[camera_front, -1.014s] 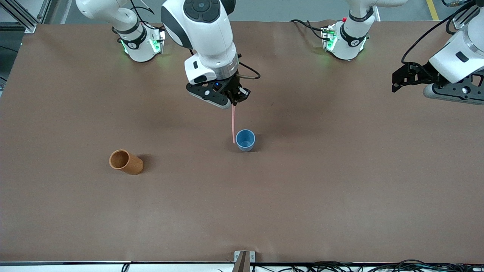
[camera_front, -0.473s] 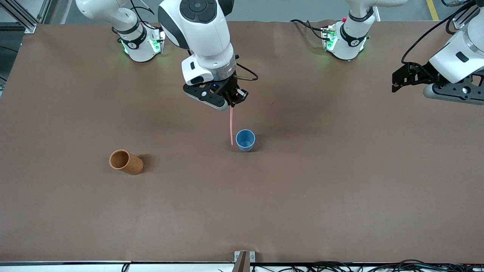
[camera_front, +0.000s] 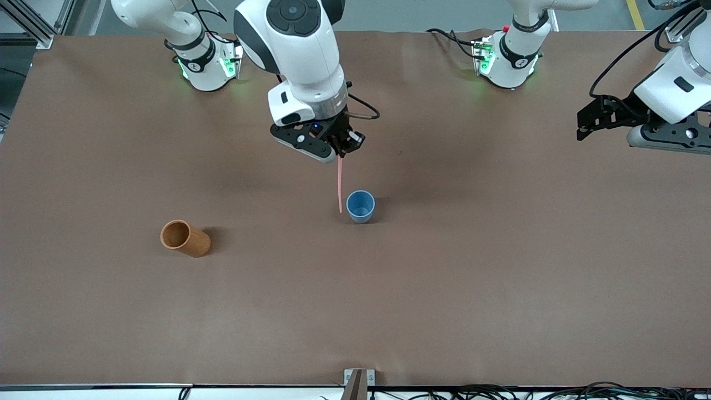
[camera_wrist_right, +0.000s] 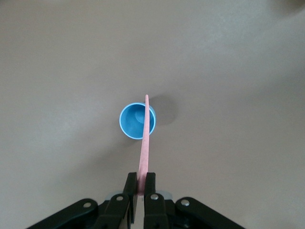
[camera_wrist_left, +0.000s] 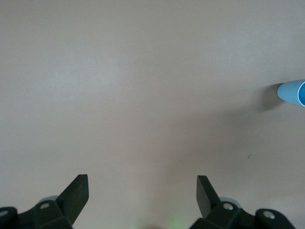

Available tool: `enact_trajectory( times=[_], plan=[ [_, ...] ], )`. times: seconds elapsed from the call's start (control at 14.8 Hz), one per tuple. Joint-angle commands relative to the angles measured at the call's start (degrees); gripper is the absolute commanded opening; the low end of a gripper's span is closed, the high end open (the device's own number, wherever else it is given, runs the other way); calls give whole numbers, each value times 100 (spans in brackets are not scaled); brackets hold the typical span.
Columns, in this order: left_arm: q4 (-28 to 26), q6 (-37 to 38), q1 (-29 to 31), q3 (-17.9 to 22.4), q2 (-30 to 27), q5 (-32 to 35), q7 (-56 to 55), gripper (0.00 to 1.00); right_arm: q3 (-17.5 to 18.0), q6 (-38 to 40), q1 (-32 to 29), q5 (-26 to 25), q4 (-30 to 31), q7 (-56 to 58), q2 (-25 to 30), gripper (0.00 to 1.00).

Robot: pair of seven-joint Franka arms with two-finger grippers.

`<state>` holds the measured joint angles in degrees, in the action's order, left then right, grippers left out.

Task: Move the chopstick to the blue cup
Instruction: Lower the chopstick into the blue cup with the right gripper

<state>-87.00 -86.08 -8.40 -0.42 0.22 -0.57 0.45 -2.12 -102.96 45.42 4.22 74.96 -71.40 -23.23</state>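
The chopstick's lower tip (camera_front: 340,210) hangs beside the blue cup's opening (camera_front: 360,202), so it is too early to open. My right gripper should next bring the chopstick's tip about 5 cm across, over the blue cup's opening, and lower it about 9 cm.
My right gripper (camera_front: 340,154) is shut on the top end of the pale pink chopstick (camera_front: 340,186), which hangs nearly upright in the air. Its lower tip ends just beside the blue cup (camera_front: 360,206), toward the right arm's end of the table. In the right wrist view the chopstick (camera_wrist_right: 144,143) runs from my closed fingers (camera_wrist_right: 141,187) across the open mouth of the blue cup (camera_wrist_right: 132,121), which stands upright on the brown table. My left gripper (camera_front: 580,123) waits open over the left arm's end of the table, and its wrist view shows its gripper (camera_wrist_left: 142,188) holding nothing.
An orange-brown cup (camera_front: 185,238) stands upright toward the right arm's end of the table, nearer to the front camera than the blue cup. The edge of the blue cup (camera_wrist_left: 293,92) shows in the left wrist view. Cables run along the table's front edge.
My right gripper with the chopstick shifted slightly toward the right arm's end, so the chopstick's tip sits a bit farther from the cup's rim. The left arm shifted a little toward the table's front edge.
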Motion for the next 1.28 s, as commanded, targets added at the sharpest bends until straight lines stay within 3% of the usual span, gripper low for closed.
enact_trajectory(
  times=[0.0, 0.81, 1.22],
  plan=[
    [43, -40, 40, -10, -13, 13, 113, 100, -25, -66, 160, 44, -87, -49, -217, 0],
    [43, -76, 32, -19, 13, 4, 69, 100, -25, -444, 283, 79, -69, -5, -700, 2],
    [43, -76, 31, -19, 22, -5, 87, 100, -25, -752, 345, 114, -61, 3, -850, 20]
  ],
)
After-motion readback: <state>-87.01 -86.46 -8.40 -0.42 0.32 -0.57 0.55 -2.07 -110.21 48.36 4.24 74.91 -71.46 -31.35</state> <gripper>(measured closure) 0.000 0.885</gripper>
